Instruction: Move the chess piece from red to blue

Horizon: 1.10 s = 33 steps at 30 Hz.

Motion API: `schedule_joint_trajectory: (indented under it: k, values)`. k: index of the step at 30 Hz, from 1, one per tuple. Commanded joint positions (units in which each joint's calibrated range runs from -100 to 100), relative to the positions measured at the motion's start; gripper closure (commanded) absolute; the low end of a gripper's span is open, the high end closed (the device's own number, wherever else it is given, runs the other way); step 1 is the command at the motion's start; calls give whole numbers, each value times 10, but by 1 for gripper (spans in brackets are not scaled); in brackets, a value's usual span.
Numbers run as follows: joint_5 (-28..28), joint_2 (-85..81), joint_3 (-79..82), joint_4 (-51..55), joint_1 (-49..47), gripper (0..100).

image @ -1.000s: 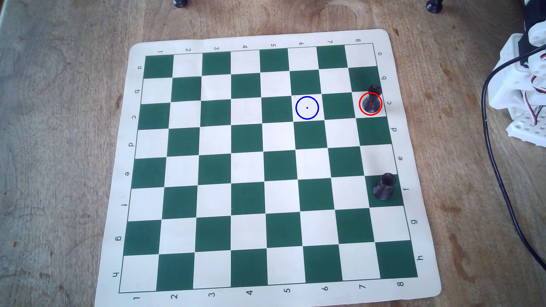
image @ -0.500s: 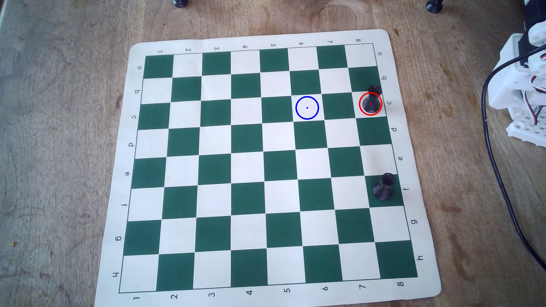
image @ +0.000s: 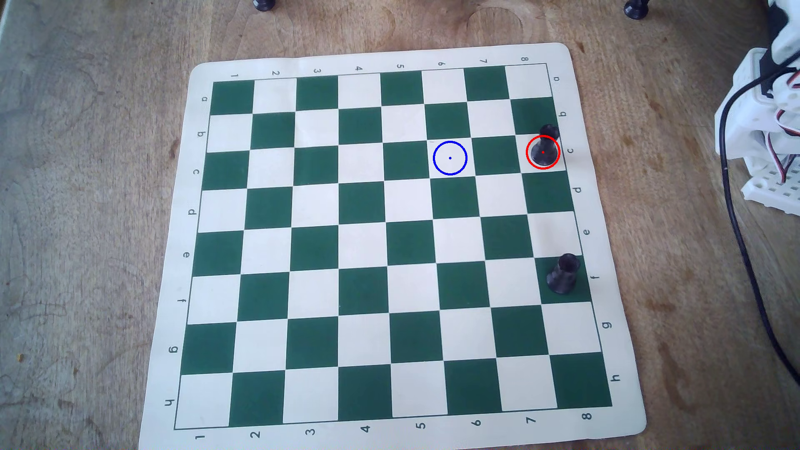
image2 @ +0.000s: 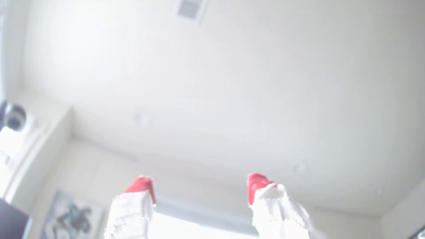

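The small black chess piece [image: 544,147] goes from the red ring to the blue ring, so I'll grab its round top next.
The small black chess piece [image: 544,147] stands upright inside the red ring [image: 528,147] on square c8, at the board's right edge in the overhead view. The blue ring [image: 434,153] lies empty on the white square c6, two squares to the left. My gripper [image2: 200,183] shows only in the wrist view: two white fingers with red pads [image2: 141,185], wide apart and empty, pointing up at the ceiling. In the overhead view only the white arm base [image: 762,125] shows at the right edge, off the board.
A stouter black piece with a cup top [image: 562,273] stands on f8. The green-and-white chess mat [image: 173,268] lies on a wooden table. A black cable [image: 736,233] runs down the right side. Two dark stand feet [image: 264,4] sit at the top edge.
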Motion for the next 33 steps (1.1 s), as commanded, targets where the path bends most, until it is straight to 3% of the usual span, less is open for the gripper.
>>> schedule_joint_trajectory:
  k: [1, 2, 7, 14, 20, 29, 33]
  values:
    - [-8, 97, -15, 64, 29, 71]
    - [-8, 87, -23, 104, 32, 71]
    - [-65, 46, -256, 540, 80, 70]
    - [-67, 190, -438, 852, 66, 69]
    - [-65, 213, -524, 1202, -1, 72]
    - [-73, 175, -481, 1381, -65, 74]
    - [-75, 128, -407, 1381, -87, 74]
